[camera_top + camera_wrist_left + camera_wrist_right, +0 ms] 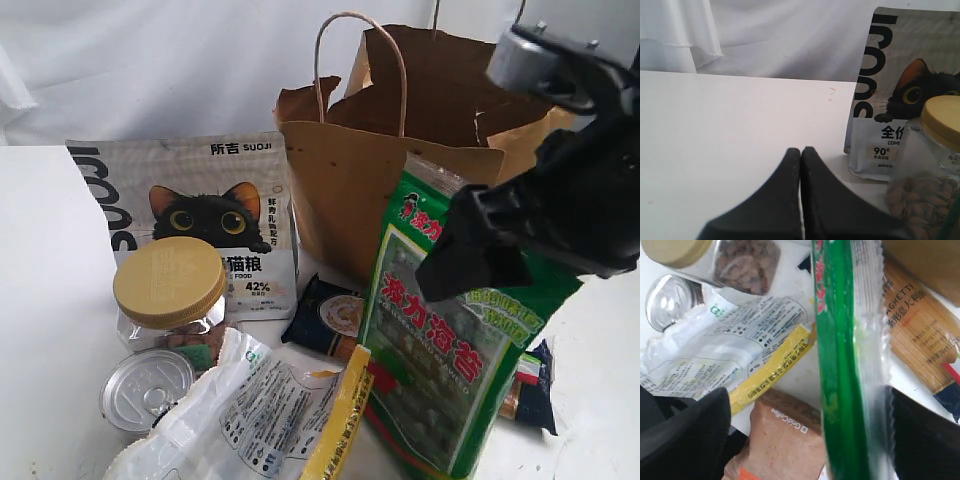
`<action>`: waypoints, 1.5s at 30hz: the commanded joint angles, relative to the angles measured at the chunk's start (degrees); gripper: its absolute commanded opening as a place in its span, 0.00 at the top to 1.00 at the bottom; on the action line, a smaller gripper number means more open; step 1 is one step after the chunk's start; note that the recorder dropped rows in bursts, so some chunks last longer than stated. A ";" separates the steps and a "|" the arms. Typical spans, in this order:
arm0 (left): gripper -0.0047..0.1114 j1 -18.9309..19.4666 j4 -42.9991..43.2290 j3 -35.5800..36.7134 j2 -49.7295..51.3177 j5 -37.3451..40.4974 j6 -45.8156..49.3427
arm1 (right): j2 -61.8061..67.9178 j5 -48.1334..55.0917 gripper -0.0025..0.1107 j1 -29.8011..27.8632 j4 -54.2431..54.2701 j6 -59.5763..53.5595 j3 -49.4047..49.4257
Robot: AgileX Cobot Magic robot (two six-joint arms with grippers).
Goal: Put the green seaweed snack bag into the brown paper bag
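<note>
Next, my right gripper grabs the green seaweed snack bag by its clear top edge (436,174) to get it into the brown paper bag (350,180).
The green seaweed snack bag (450,350) stands on end on the table, leaning toward the front of the brown paper bag (350,180), which stands upright with its mouth open at the back. My right gripper (470,260) is in front of the snack bag's upper part. In the right wrist view the snack bag (840,340) shows edge-on between the two widely spread fingers of my right gripper (810,395), close against one finger (925,435) and far from the other. My left gripper (801,150) is shut and empty over bare white table.
A grey cat-food bag (200,210) stands at the left. In front of it are a yellow-lidded jar (170,285), a tin can (145,385) and a white-and-yellow pouch (260,410). A brown coffee packet (785,440) and a spaghetti pack (920,330) lie beside the snack bag.
</note>
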 commanded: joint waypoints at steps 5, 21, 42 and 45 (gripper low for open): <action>0.96 -0.31 0.00 0.27 -0.24 -0.54 -0.10 | 8.83 -0.15 0.41 4.58 -10.48 4.46 0.43; 0.96 -0.31 0.00 0.27 -0.24 -0.54 -0.10 | -2.81 3.25 0.98 5.69 -16.24 4.07 -1.78; 0.96 -0.31 0.00 0.27 -0.24 -0.54 -0.10 | -10.30 6.56 0.98 5.69 -27.72 6.23 -30.96; 0.96 -0.31 0.00 0.27 -0.24 -0.54 -0.10 | -10.30 6.06 0.98 5.69 -28.30 6.23 -32.84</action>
